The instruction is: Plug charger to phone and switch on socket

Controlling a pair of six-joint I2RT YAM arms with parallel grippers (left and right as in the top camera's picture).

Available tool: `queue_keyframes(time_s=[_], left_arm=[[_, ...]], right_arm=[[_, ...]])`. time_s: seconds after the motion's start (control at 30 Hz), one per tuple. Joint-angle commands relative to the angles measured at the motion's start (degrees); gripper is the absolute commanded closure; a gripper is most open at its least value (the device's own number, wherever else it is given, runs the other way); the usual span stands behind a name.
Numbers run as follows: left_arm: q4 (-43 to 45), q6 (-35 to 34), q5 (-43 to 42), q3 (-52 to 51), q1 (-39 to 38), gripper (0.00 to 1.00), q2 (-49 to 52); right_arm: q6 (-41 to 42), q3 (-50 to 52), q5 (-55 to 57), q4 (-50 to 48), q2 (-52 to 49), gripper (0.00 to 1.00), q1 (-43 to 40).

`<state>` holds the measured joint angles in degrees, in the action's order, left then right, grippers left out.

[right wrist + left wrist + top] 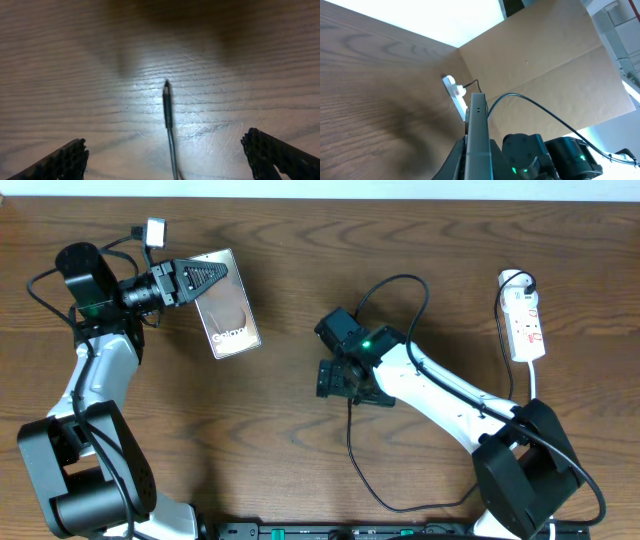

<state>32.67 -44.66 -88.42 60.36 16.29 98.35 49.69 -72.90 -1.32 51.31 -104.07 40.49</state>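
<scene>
The charger's plug tip must stay free for the phone, so my right gripper should grab the black body behind its plug tip.
My left gripper is shut on the top end of the phone, a glossy brown-grey slab with white lettering, at the table's left. In the left wrist view the phone shows edge-on, clamped between the jaws of the left gripper. My right gripper hovers open near the table's middle. Its fingers stand wide apart on either side of the charger, whose plug tip lies flat on the wood pointing away. The thin black charger cable trails toward the front edge. The white socket lies far right.
The socket also shows far off in the left wrist view, with a black plug in it and a brown cardboard wall behind. A thicker black arm cable arcs above the right arm. The right arm's base stands front right.
</scene>
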Motion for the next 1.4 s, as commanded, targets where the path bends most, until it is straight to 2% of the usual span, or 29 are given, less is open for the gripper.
queue_keyframes(time_s=[0.0, 0.17, 0.33, 0.7, 1.23, 1.37], left_arm=[[0.4, 1.0, -1.6, -0.2, -0.1, 0.93, -0.9], [0.4, 1.0, -1.6, -0.2, -0.1, 0.92, -0.9], [0.4, 1.0, -1.6, -0.2, -0.1, 0.93, -0.9], [0.4, 1.0, -1.6, -0.2, -0.1, 0.93, -0.9], [0.4, 1.2, -1.6, -0.2, -0.1, 0.93, -0.9], [0.4, 1.2, -1.6, -0.2, -0.1, 0.93, -0.9]], right_arm=[[2.2, 2.4, -0.4, -1.1, 0.5, 0.02, 0.1], [2.1, 5.1, -3.6, -4.3, 0.5, 0.06, 0.1], [1.2, 5.2, -3.6, -4.7, 0.2, 0.2, 0.1], [0.8, 5.2, -3.7, -4.9, -3.0, 0.23, 0.1], [0.6, 5.2, -3.3, -5.7, -6.1, 0.53, 0.6], [0.6, 5.2, -3.3, -5.9, -7.0, 0.53, 0.6]])
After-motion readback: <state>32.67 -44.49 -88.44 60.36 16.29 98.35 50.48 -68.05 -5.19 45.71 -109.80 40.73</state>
